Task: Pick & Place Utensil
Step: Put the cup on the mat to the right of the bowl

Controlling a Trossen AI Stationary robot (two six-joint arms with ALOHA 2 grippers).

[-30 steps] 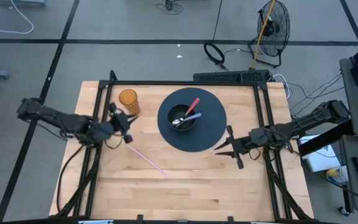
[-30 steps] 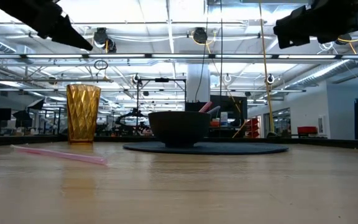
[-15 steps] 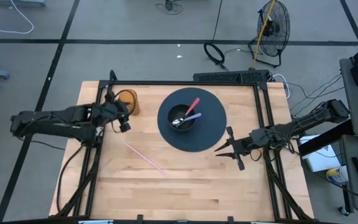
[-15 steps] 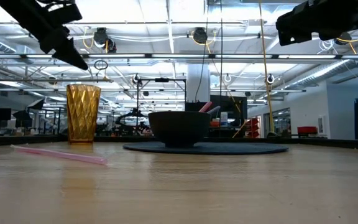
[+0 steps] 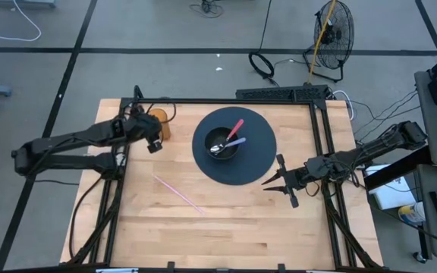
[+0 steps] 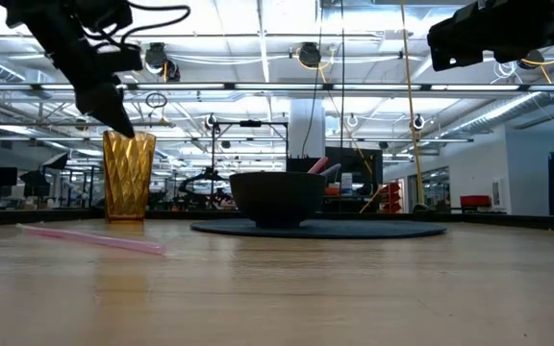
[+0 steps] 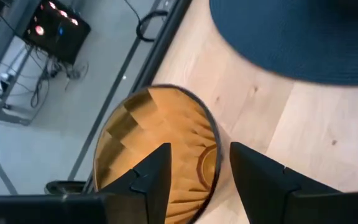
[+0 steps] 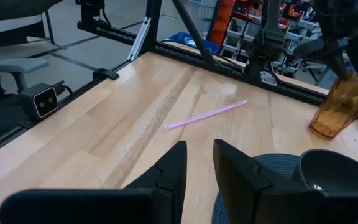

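My left gripper picks up the amber faceted cup by its open rim (image 7: 219, 144) next, so the cup can go on the mat to the right of the bowl.
A pink straw (image 5: 177, 194) lies flat on the wooden table, left of centre. An amber faceted cup (image 5: 158, 123) stands upright at the far left. My left gripper (image 7: 197, 180) hangs open over the cup's rim (image 7: 211, 134), one finger above the inside and one outside it; whether it touches the cup I cannot tell. A black bowl (image 5: 222, 144) sits on a round dark mat (image 5: 258, 163) and holds two metal-headed utensils, a red-handled one and a pale-handled one. My right gripper (image 5: 270, 182) waits open, right of the mat.
A black frame (image 5: 226, 101) runs along the table's far and side edges. Bare wood lies between the straw and the near edge. A fan (image 5: 332, 30) and cables are on the floor beyond the far edge.
My left gripper has gone from just above the straw's far end toward the table's far edge and has come down to the amber cup's rim. The straw lies where it was. My right gripper has kept still.
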